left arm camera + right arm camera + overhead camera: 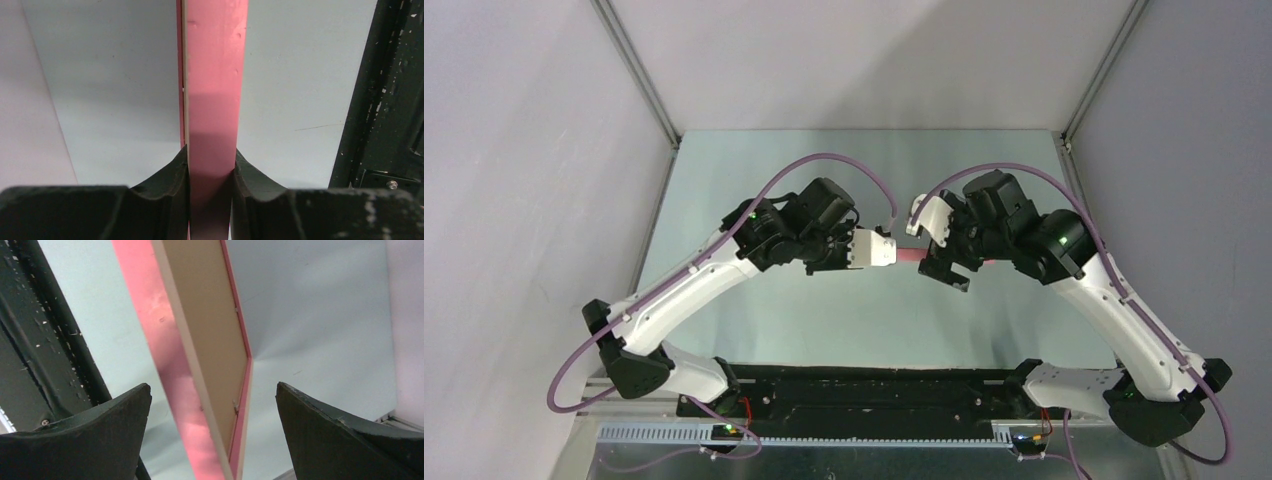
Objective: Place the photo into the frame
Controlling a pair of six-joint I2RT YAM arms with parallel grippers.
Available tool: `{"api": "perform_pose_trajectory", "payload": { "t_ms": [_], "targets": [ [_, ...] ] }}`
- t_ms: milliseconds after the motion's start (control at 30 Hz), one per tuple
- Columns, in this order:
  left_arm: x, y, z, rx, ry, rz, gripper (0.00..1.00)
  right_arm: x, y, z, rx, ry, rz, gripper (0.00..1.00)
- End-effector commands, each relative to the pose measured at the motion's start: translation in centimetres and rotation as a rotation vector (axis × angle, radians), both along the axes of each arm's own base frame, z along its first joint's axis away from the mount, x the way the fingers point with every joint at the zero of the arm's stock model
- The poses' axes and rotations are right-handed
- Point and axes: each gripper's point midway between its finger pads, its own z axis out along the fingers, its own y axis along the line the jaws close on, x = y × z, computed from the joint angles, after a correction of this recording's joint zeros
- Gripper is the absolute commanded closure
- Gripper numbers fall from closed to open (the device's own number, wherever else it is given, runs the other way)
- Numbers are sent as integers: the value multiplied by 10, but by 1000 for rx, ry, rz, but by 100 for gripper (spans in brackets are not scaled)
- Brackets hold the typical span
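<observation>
I need to grab the frame by its pink bar point(175, 377) with my right gripper. Then the brown backing board point(212, 325) is free to stay in place in the frame.
The pink frame point(907, 256) hangs in the air between the two arms, above the middle of the table. My left gripper point(886, 250) is shut on one of its rails; in the left wrist view the pink rail point(215, 75) is pinched between both dark fingers point(170, 175). My right gripper point(212, 400) is open at the frame's other end. The frame's pink edge point(165, 355) runs between its wide-apart fingers and touches neither. A brown backing board point(210, 315) sits in the frame's back. The photo is hidden.
The black base plate point(854, 395) of the arms runs along the table's near edge and shows as a dark bar point(390, 100) in the left wrist view. Grey walls with metal posts point(639, 75) enclose the pale table point(844, 320) on three sides.
</observation>
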Motion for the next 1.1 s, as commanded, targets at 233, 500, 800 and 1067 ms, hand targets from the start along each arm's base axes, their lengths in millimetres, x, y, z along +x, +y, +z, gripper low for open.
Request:
{"api": "perform_pose_trajectory", "payload": {
  "t_ms": [233,500,800,1067],
  "targets": [
    [-6,-6,36,-99,20,-36,100,14,9,3,-34,-98,9,8],
    [-2,-9,35,-94,51,-30,100,12,13,-7,-56,-75,33,22],
    [-1,-10,34,-95,61,-29,100,12,16,-12,-63,-62,52,54],
    [5,-9,35,-86,52,-13,94,8,16,-8,-71,-57,81,96]
  ]
}}
